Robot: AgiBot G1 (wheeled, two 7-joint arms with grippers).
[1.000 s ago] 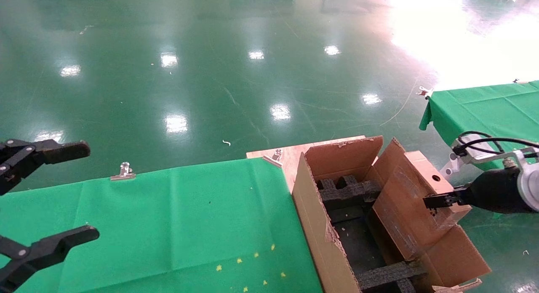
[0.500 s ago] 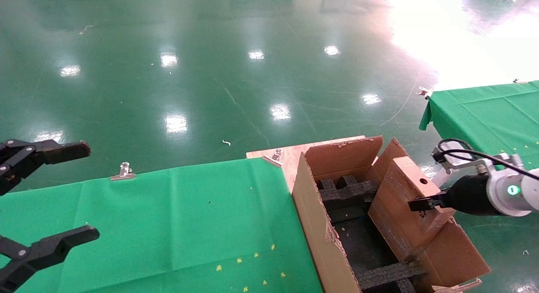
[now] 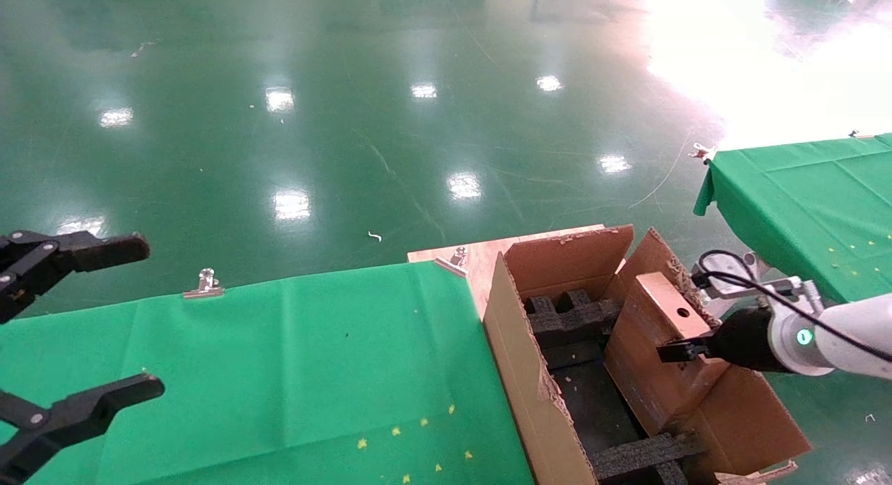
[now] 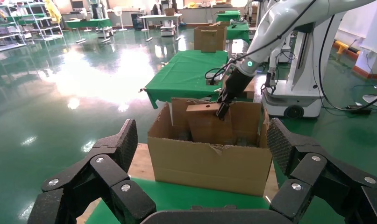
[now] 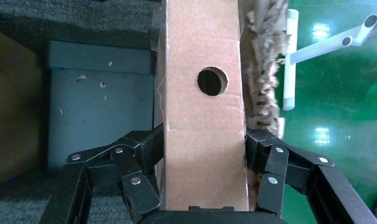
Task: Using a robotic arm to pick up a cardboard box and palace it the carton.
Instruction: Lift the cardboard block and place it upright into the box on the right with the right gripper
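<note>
The small cardboard box [image 3: 651, 359] stands tilted and high above the carton's bottom. The cardboard box goes farther down into the carton with my right gripper, before its release.
The small brown cardboard box [image 3: 651, 359], with a round hole in its top face, stands on edge and tilted inside the large open carton [image 3: 523, 373]. My right gripper [image 3: 679, 349] on the white arm is shut on it; in the right wrist view its fingers [image 5: 149, 147] press both sides of the cardboard box [image 5: 202, 116]. The box sits against the carton's right side, its lower end in view inside the carton. The left wrist view shows the carton [image 4: 209, 165] with the box [image 4: 205, 128] sticking out of it. My left gripper [image 3: 150, 316] hangs open at the far left, above the green cloth.
Black foam inserts [image 3: 575, 318] lie across the carton's floor at the far and near ends. The carton stands on a wooden board [image 3: 477, 262] beside the green-covered table [image 3: 279, 366], which has metal clips [image 3: 204, 284]. A second green table [image 3: 801, 185] stands at the right.
My right gripper has moved left and down with the cardboard box, sinking it deeper into the carton. The left gripper has not moved.
</note>
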